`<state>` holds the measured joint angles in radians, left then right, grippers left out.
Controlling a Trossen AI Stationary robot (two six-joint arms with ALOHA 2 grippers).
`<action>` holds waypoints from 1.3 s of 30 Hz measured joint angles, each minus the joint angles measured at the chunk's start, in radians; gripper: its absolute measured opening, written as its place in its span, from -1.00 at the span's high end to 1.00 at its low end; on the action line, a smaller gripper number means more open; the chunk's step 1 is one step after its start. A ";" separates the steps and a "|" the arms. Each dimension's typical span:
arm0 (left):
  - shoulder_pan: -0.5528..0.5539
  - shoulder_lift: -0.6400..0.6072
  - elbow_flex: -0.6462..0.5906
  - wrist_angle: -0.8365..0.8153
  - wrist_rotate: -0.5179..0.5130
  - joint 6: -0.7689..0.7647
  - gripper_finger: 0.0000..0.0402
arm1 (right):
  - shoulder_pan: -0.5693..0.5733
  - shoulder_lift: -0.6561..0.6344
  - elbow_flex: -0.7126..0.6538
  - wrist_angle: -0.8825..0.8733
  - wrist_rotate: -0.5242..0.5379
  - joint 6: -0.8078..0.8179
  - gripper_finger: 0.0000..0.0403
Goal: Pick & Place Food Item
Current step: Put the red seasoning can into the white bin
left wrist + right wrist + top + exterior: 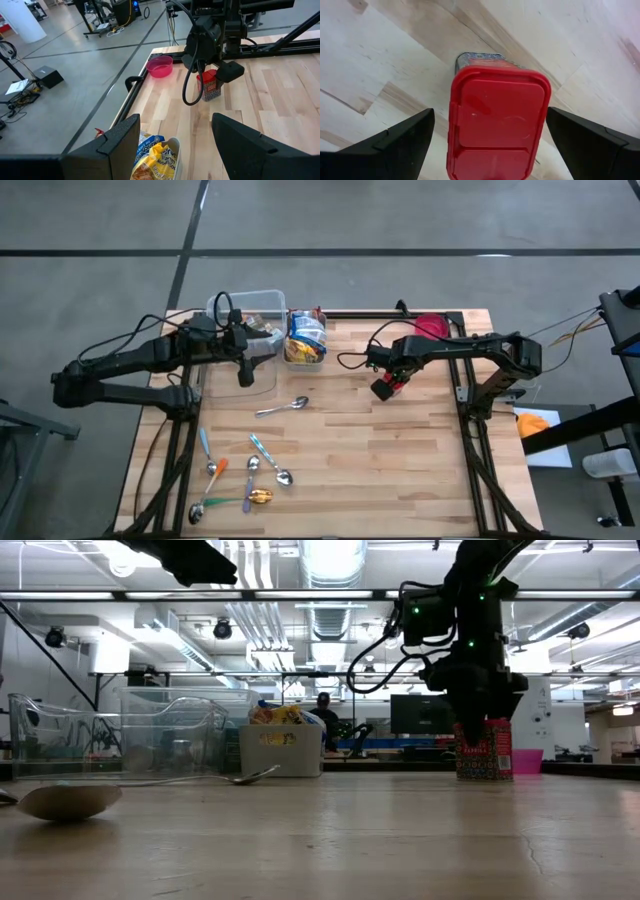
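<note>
The right gripper takes hold of the food box by the sides of its red lid next, to pick and place this food item.
A small upright food box with a red lid stands on its base on the wooden table, right of centre; it also shows in the low view and the left wrist view. My right gripper points straight down over it, open. Its fingers stand on either side of the lid with a gap on each side. My left gripper hangs open in the air at the far left, above a clear plastic bin just left of a white basket of snack bags, with nothing between its fingers.
A clear plastic bin stands beside the basket at the far left. A pink bowl sits at the far edge behind the right arm. One spoon lies mid-table and several more spoons lie near the front left.
</note>
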<state>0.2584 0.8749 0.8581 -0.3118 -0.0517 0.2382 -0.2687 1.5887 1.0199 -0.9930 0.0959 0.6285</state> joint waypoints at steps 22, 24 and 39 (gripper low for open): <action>0.000 0.000 0.000 0.000 0.000 -0.002 -0.24 | 0.000 0.000 0.000 0.006 0.001 0.000 -0.80; 0.000 0.000 0.000 0.000 0.000 -0.001 -0.24 | 0.000 0.000 0.000 0.008 0.011 -0.004 -0.67; 0.000 0.000 0.000 0.000 0.000 0.000 -0.24 | -0.001 0.000 0.005 0.019 0.019 -0.028 -0.11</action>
<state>0.2584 0.8749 0.8581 -0.3119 -0.0517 0.2386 -0.2695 1.5887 1.0252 -0.9735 0.1146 0.6007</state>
